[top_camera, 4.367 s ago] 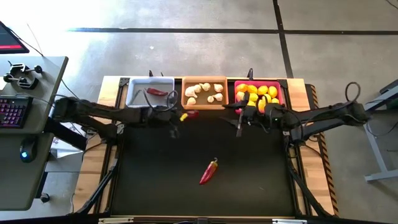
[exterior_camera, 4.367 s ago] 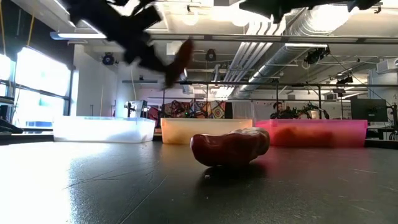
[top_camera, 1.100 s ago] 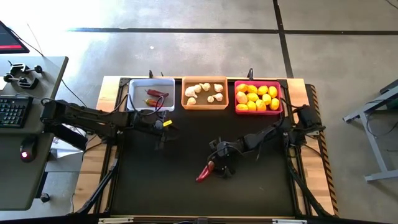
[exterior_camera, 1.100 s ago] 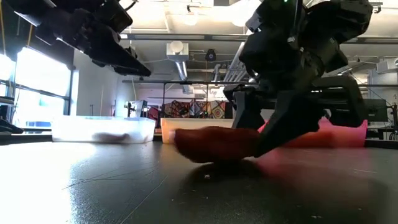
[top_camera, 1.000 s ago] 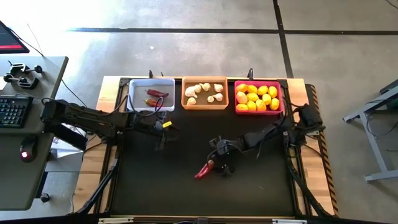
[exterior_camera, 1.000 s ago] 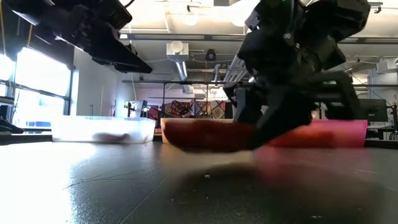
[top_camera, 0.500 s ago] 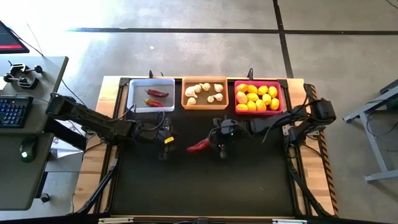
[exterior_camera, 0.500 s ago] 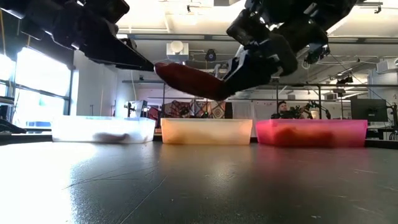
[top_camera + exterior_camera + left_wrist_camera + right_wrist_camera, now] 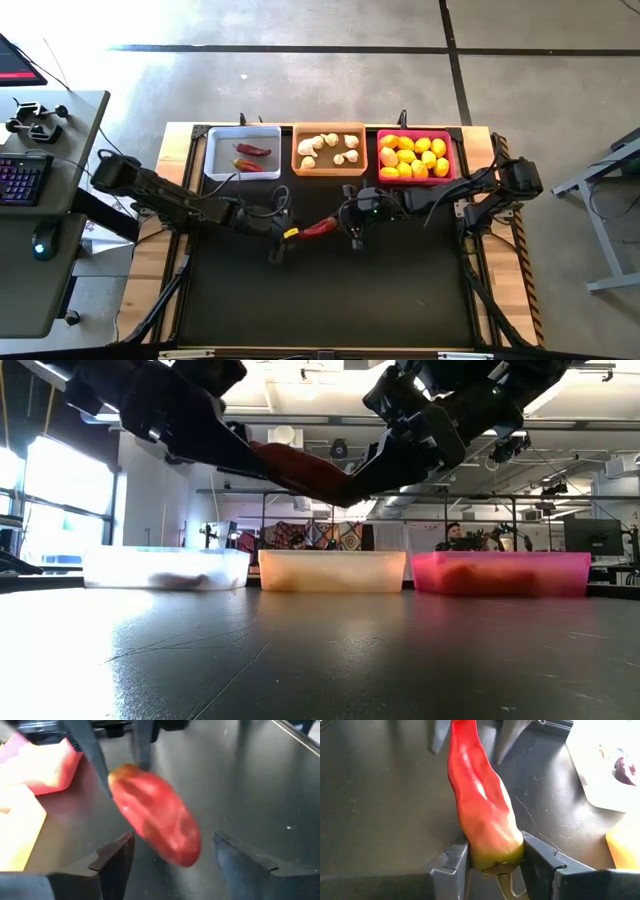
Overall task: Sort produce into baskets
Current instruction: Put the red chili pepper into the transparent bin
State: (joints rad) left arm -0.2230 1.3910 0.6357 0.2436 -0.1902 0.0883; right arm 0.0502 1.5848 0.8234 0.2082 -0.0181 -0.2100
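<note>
The pepper's red tip (image 9: 183,848) lies between the open fingers in the left wrist view, so my left gripper will close.
A red chili pepper (image 9: 318,228) hangs in the air over the black mat, a little in front of the baskets. My right gripper (image 9: 341,222) is shut on it, coming in from the right. My left gripper (image 9: 289,233) stands open at the pepper's other end. In the left wrist view the pepper's tip (image 9: 177,847) lies between the two fingers of my left gripper (image 9: 173,839) with a gap on each side. At the far edge stand three baskets: white (image 9: 222,150) with two chilies, orange (image 9: 329,169) with garlic, pink (image 9: 416,179) with lemons. My right gripper pinches the pepper's pale stem end (image 9: 491,851) between its two fingers (image 9: 455,865). It comes from the table's right, slanting downward. The pepper sticks out past the fingertips, along them. It is lifted clear of the mat (image 9: 300,470), and its red tip points at my left gripper.
The black mat (image 9: 330,290) lies bare in front of both grippers. Wooden table edges (image 9: 150,270) run along both sides of the mat. A desk with a keyboard (image 9: 20,180) stands off to the left.
My right gripper has lifted the chili pepper off the mat. It has carried the pepper up and toward the far edge, with the tip now pointing left. My left gripper has moved toward the right, up to the pepper, and its fingers now stand around the tip.
</note>
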